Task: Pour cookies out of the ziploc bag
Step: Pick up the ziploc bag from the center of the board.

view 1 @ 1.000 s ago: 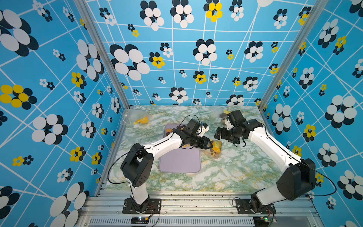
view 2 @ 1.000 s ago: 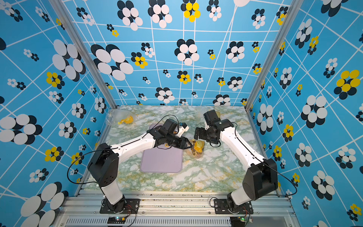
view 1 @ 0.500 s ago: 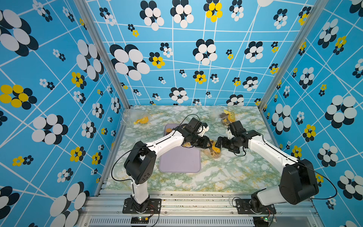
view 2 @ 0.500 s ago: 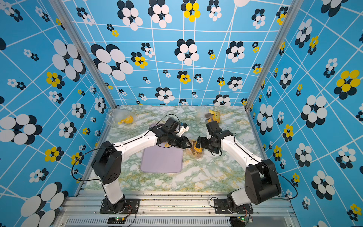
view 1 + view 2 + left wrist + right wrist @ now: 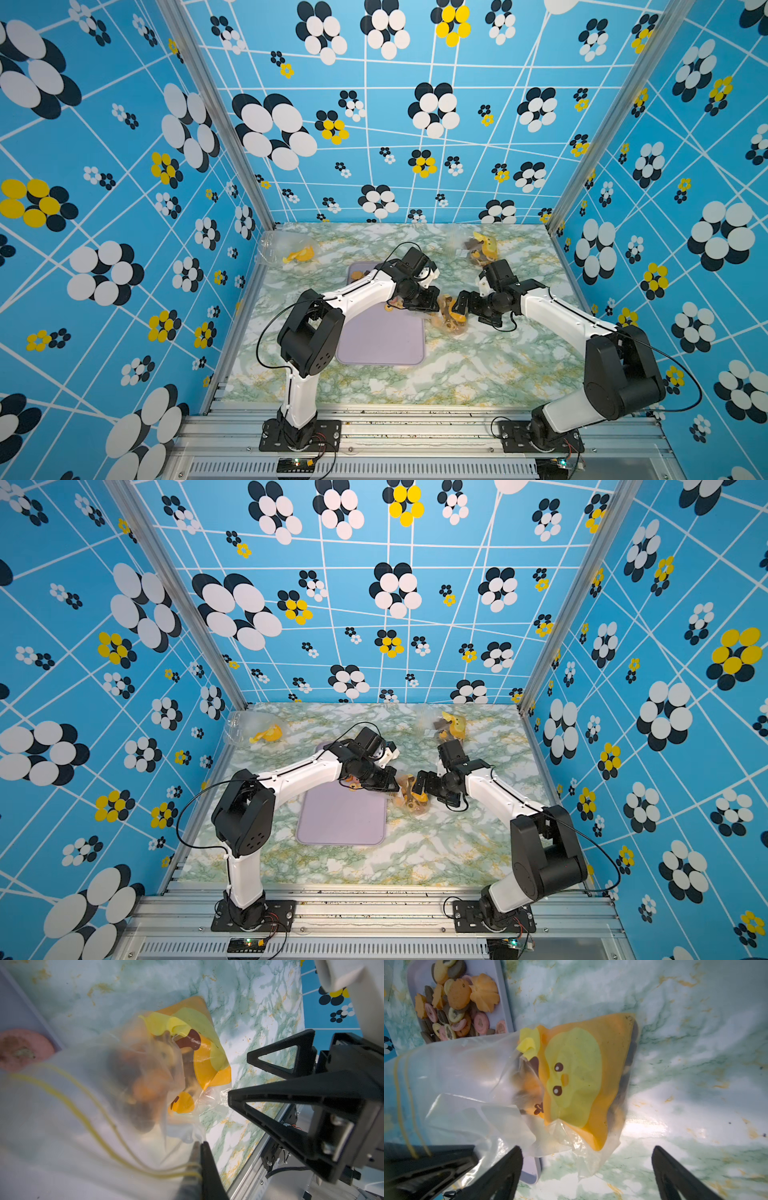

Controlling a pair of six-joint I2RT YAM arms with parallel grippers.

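Observation:
The right gripper grabs the ziploc bag [image 5: 571, 1076] by its bottom corner [image 5: 592, 1160], opposite the bag's zip, next, to tip cookies out of the bag's opening.
The clear ziploc bag [image 5: 451, 319] [image 5: 411, 801], printed with a yellow-orange face, lies on the marble table just right of the lavender tray [image 5: 380, 343] [image 5: 340, 818]. My left gripper [image 5: 200, 1147] [image 5: 432, 305] is shut on the bag [image 5: 93, 1126] at its yellow zip strip. Dark and orange cookies [image 5: 141, 1088] show blurred inside the bag. My right gripper [image 5: 586, 1149] [image 5: 461, 306] stands open, its fingers either side of the bag's [image 5: 571, 1076] bottom corner without touching it. More cookies [image 5: 454, 1001] lie heaped on the tray's far end.
Two other clear bags lie at the back of the table, one at the left [image 5: 291, 251] and one at the right [image 5: 478, 247]. Patterned blue walls close in three sides. An aluminium rail [image 5: 415, 419] runs along the front edge.
My left gripper has closed on the bag's zip edge. The right arm has come almost straight down to the bag's other end, staying open.

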